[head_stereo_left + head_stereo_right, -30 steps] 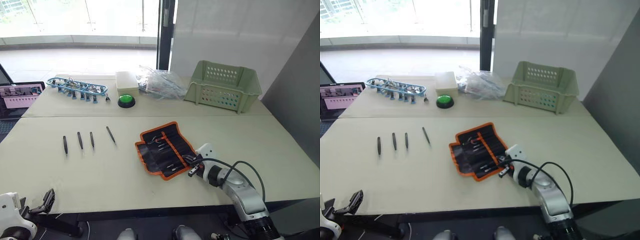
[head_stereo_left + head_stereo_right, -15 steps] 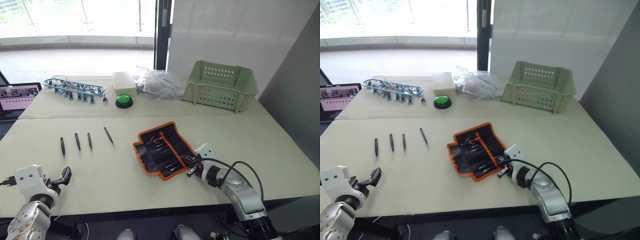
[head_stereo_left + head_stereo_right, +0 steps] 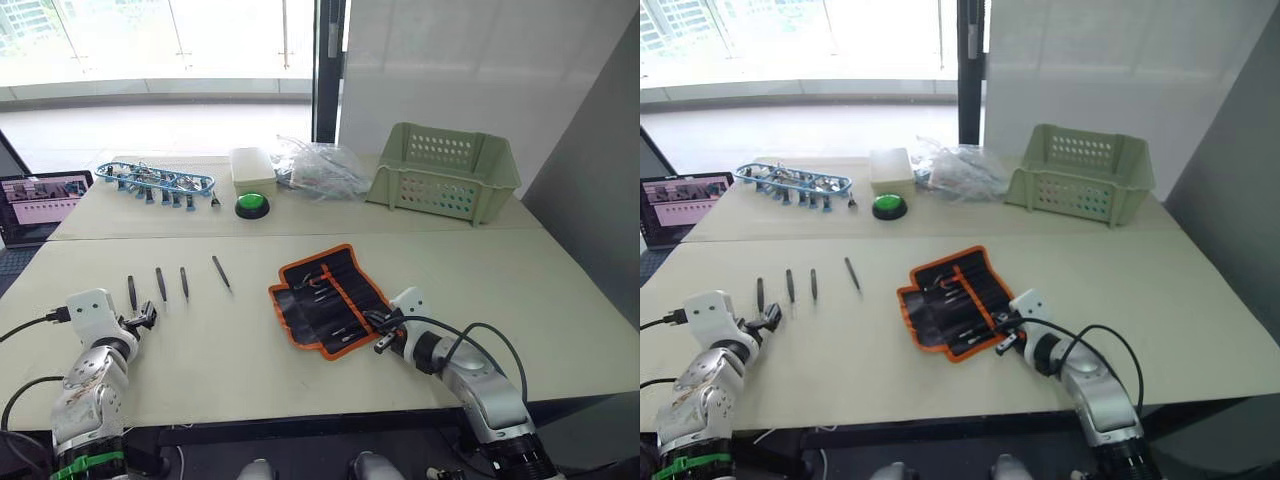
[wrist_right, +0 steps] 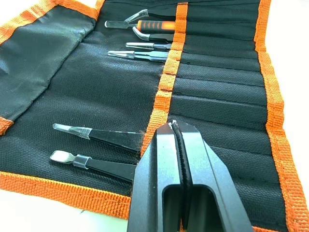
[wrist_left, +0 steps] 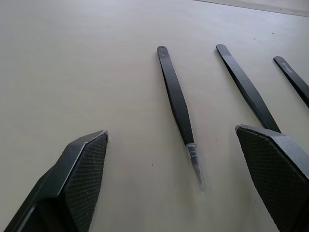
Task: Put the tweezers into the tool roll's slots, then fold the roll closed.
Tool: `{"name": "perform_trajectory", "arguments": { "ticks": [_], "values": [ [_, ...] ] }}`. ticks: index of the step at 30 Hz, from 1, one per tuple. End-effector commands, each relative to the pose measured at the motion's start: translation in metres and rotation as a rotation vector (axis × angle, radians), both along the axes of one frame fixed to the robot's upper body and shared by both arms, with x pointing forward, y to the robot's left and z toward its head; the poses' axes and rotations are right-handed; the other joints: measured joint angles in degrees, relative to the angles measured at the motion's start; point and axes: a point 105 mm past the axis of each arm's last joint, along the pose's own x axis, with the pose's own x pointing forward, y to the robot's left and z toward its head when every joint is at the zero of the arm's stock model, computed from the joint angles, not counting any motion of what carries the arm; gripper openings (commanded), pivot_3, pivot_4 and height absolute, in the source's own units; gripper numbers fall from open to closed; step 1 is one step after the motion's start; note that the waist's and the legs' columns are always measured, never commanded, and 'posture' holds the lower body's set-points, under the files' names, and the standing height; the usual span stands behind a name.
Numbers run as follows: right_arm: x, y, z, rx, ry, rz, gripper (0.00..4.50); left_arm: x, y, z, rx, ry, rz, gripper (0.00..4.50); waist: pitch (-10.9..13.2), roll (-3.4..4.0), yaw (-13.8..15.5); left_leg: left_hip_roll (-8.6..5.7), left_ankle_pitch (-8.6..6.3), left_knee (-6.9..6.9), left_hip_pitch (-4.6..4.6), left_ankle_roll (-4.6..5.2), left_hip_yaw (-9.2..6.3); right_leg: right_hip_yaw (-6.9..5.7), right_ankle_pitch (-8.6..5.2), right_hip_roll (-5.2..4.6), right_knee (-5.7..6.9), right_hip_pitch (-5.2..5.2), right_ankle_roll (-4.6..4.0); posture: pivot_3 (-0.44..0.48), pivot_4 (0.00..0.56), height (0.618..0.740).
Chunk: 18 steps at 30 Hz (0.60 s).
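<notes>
I need to grab the tweezer by its black body (image 3: pixel 133 300) beside the clear cap with my left gripper, so the tweezer's blunt end (image 3: pixel 130 279) stays free to go into a slot.
Several thin black tweezers (image 3: pixel 160 284) lie in a row on the table's left half. My left gripper (image 3: pixel 145 320) is open just in front of the leftmost one (image 5: pixel 176 104), which lies between its fingers (image 5: pixel 82 179) in the left wrist view. The tool roll (image 3: pixel 330 298) lies unfolded in the middle, black with orange edging. Several capped tools sit in its slots (image 4: pixel 217 92). My right gripper (image 3: pixel 380 330) is shut at the roll's near right edge, its tip (image 4: pixel 173 124) over the orange centre strip.
At the back stand a pale green basket (image 3: pixel 445 170), a clear plastic bag (image 3: pixel 320 165), a white box (image 3: pixel 252 163), a green button (image 3: pixel 252 205) and a blue rack (image 3: pixel 155 180). A laptop (image 3: pixel 40 195) sits far left. A cable trails from the right arm.
My left arm has moved forward from the table's front edge to the leftmost tweezers. The right gripper has stayed at the roll.
</notes>
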Motion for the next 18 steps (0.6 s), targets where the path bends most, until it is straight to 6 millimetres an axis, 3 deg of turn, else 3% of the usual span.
{"name": "perform_trajectory", "arguments": {
  "ticks": [1,6,15,18],
  "values": [
    [-0.002,0.003,-0.003,0.0,0.016,0.013,0.0,0.011,-0.01,-0.023,-0.031,0.073,-0.052,4.47,0.0,0.05,0.1,-0.01,0.0,0.0,0.01,0.0,0.0,0.0,0.02,0.0,0.0,0.02,0.03,0.0,0.15,0.725],
    [-0.002,0.005,0.0,0.001,0.009,0.016,0.0,0.02,-0.023,-0.031,-0.039,0.077,-0.087,3.1,-0.1,0.24,0.8,-0.04,0.0,0.0,0.02,0.0,0.0,0.02,0.05,-0.02,-0.01,0.04,0.09,0.0,0.15,0.725],
    [-0.001,0.004,0.001,0.0,0.005,0.017,0.0,0.025,-0.028,-0.029,-0.04,0.057,-0.097,0.09,-0.1,0.28,1.5,-0.06,0.0,0.01,-0.05,0.0,0.01,0.02,0.05,-0.05,-0.1,0.05,0.11,0.0,0.15,0.725],
    [-0.002,0.004,0.001,-0.001,0.005,0.018,0.0,0.025,-0.027,-0.026,-0.033,0.05,-0.098,0.04,-0.1,0.28,1.5,-0.06,0.0,0.01,-0.05,-0.01,0.01,0.02,0.05,-0.05,-0.12,0.05,0.11,0.0,0.15,0.725]
  ]
}}
